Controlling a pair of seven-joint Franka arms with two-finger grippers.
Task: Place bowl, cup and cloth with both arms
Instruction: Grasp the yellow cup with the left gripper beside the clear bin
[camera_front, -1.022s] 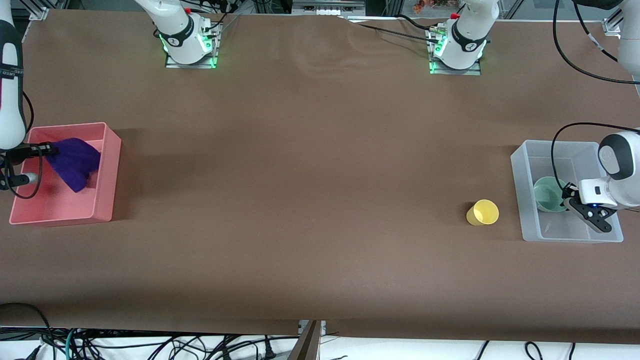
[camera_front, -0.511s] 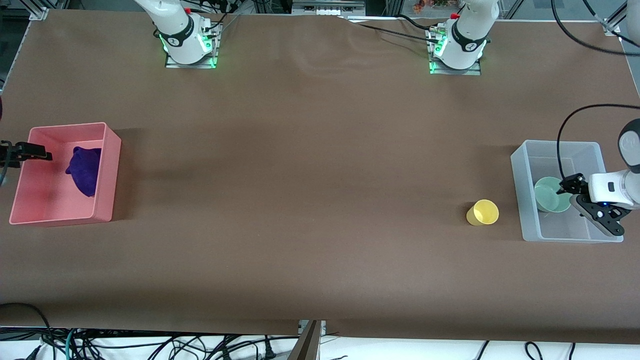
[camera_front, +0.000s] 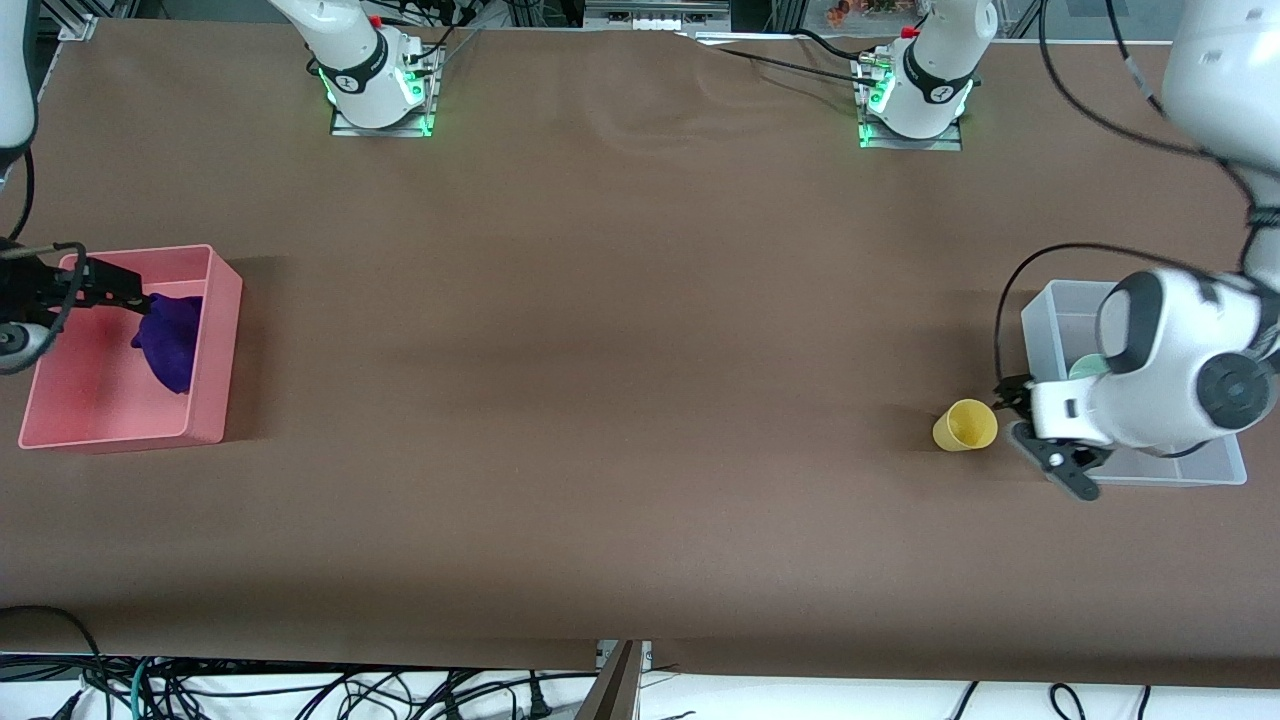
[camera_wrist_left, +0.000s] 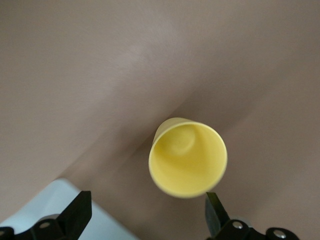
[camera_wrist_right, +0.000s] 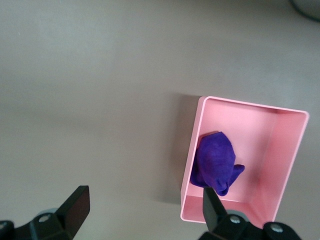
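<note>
I need to reach the yellow cup with my left gripper and grab its rim (camera_front: 991, 413), to put the cup in the clear bin with the mint-green bowl (camera_front: 1084, 367).
The yellow cup (camera_front: 966, 425) stands upright on the brown table beside the clear bin (camera_front: 1055, 305); it also shows in the left wrist view (camera_wrist_left: 187, 157). My left gripper (camera_front: 1040, 440) is open and empty, just above the table between the cup and the clear bin (camera_wrist_left: 47, 202). In the left wrist view the left gripper (camera_wrist_left: 146, 217) has the cup just ahead of its fingers. The mint-green bowl (camera_front: 1084, 367) lies in the clear bin, mostly hidden by my left arm. The purple cloth (camera_front: 170, 338) lies rumpled in the pink bin (camera_front: 215, 350). My right gripper (camera_front: 122, 292) (camera_wrist_right: 143, 207) is open and empty, high over the pink bin (camera_wrist_right: 295, 150) with the cloth (camera_wrist_right: 215, 162) in it.
The two arm bases (camera_front: 375, 85) (camera_front: 915, 95) stand at the table's edge farthest from the front camera. Black cables (camera_front: 1010, 300) loop from the left wrist over the clear bin. The brown table (camera_front: 620, 380) stretches wide between the two bins.
The right gripper let go of the cloth, which dropped into the pink bin. The left gripper left the bowl in the clear bin and moved out toward the yellow cup.
</note>
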